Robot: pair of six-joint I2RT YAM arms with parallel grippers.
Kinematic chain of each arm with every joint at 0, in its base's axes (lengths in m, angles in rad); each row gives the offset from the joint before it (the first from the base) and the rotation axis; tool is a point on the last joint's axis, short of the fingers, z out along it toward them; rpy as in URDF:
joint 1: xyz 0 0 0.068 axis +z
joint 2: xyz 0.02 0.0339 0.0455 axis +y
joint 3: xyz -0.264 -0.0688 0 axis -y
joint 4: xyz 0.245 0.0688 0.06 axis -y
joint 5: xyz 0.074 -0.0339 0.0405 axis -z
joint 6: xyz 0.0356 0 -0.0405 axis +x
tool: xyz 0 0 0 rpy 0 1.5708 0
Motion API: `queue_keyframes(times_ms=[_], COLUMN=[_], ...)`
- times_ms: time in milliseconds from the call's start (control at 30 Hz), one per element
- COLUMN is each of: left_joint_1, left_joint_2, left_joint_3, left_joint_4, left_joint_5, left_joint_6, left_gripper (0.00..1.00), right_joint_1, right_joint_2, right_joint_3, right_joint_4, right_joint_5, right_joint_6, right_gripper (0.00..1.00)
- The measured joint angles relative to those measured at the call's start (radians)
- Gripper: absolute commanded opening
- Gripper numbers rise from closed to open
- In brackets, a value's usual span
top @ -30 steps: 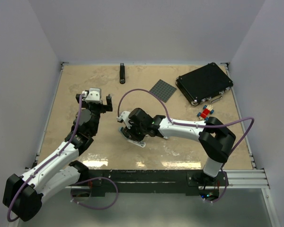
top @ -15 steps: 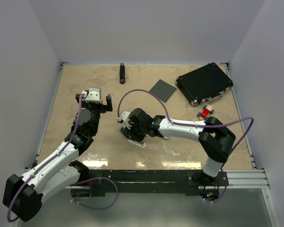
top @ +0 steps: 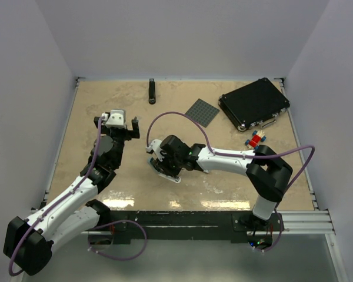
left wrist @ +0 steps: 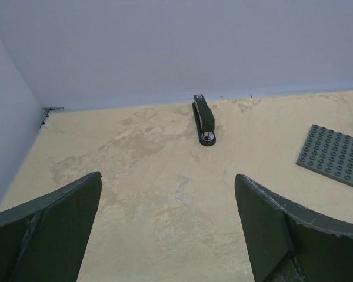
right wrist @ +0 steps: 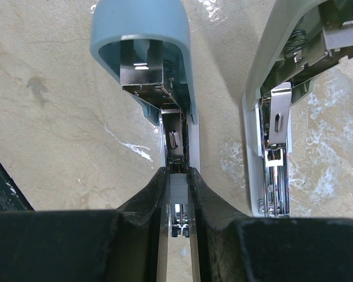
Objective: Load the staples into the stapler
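I should release the strip of staples from my right gripper. The strip lies lengthwise in line over the near end of the stapler's channel and would come to rest inside.
The stapler lies opened flat on the table under my right gripper. In the right wrist view its pale blue part lies ahead, with a silvery metal channel running toward my fingers. A second, grey-green stapler stands open to the right. My right gripper is shut on a short grey strip of staples, held right over the near end of that channel. My left gripper hangs open over bare table at the left, apart from the stapler; between its fingers there is nothing.
A slim black stapler lies by the back wall. A grey studded plate and a black case sit at the back right. Red-and-blue toy bricks lie just beyond the right arm.
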Motion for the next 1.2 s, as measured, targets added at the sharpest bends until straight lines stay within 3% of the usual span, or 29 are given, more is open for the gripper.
queue_keyframes(times_ms=[400,900,1200], left_joint_1=[0.0,0.0,0.0], left_joint_2=[0.0,0.0,-0.006], left_joint_3=[0.0,0.0,0.0], left_joint_4=[0.0,0.0,0.0], left_joint_5=[0.0,0.0,0.001], left_joint_6=[0.0,0.0,0.0], left_gripper=[1.0,1.0,1.0], right_joint_1=[0.0,0.0,0.0], right_joint_2=[0.005,0.006,0.006], right_joint_3=[-0.009,0.001,0.031], right_joint_4=[0.002,-0.016,-0.027], right_joint_5=[0.004,0.004,0.045], right_joint_6=[0.0,0.013,0.058], right_gripper=[0.14,0.46,0.45])
